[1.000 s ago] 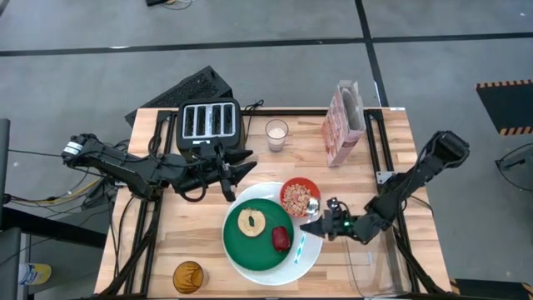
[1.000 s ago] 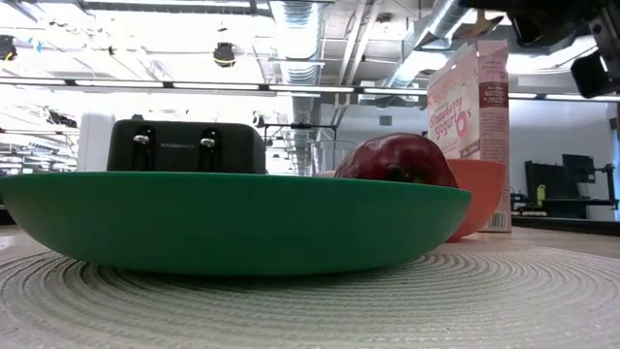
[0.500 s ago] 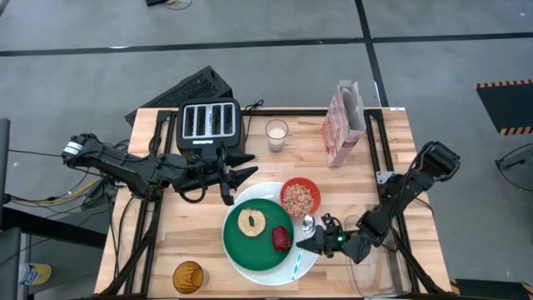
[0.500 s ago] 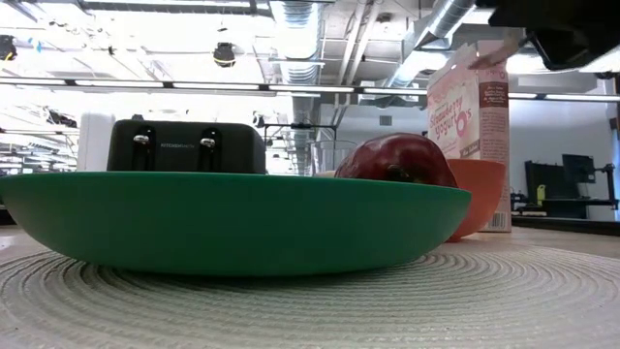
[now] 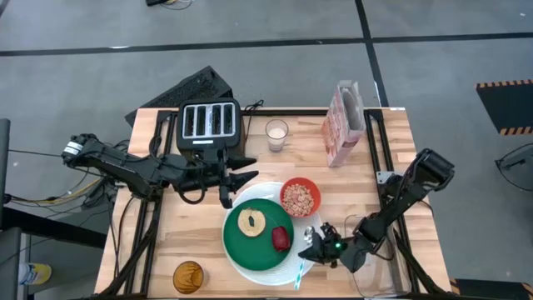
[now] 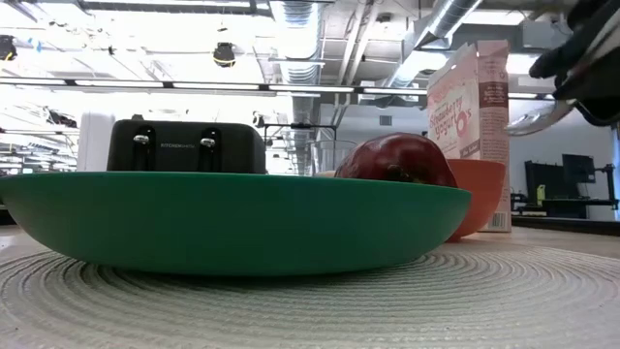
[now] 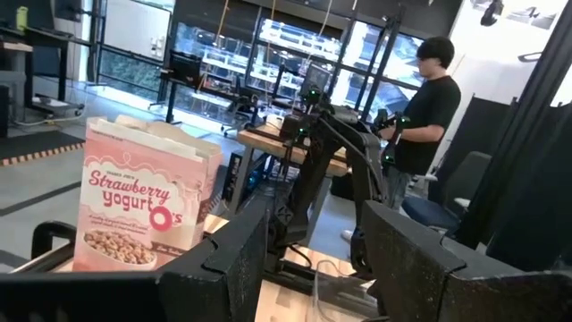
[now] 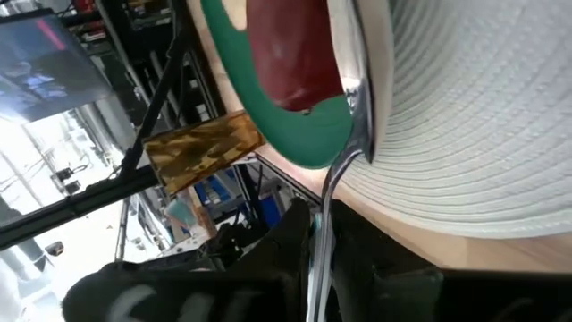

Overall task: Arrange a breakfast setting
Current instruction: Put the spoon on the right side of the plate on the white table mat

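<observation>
The spoon's metal bowl hangs above the white table mat, so the robot's right gripper should keep its hold on the spoon for now. It needs to lower the spoon about 6 cm first, then let go.
A large white round table mat holds a green plate (image 5: 256,242) with round toasted bread (image 5: 251,222) and a dark-red fruit (image 5: 281,239). A small red bowl (image 5: 300,197) of cereal sits at the white table mat's far right rim. My right gripper (image 5: 316,247) is shut on the blue-handled spoon (image 5: 300,268) over the white table mat's right rim. The spoon's metal bowl (image 6: 541,118) also shows high up in the low view. My left gripper (image 5: 239,179) is open and empty, in front of the toaster. My right gripper pinches the spoon's handle at its end beside the metal neck (image 8: 315,234) between its two fingers. The fingers come from the table's right and lie across the spoon. The spoon is lifted clear, its metal bowl (image 8: 353,63) over the white table mat and its blue handle end (image 5: 297,277) toward the near edge.
A black toaster (image 5: 210,125), a glass of milk (image 5: 276,133) and a pink cereal box (image 5: 344,123) stand along the far edge. An amber round thing (image 5: 189,277) sits at the near left. A person stands in the room beyond (image 7: 429,107).
My right gripper has gone toward the table's near edge and a little left, from beside the red bowl to the white table mat's right rim, carrying the spoon along.
</observation>
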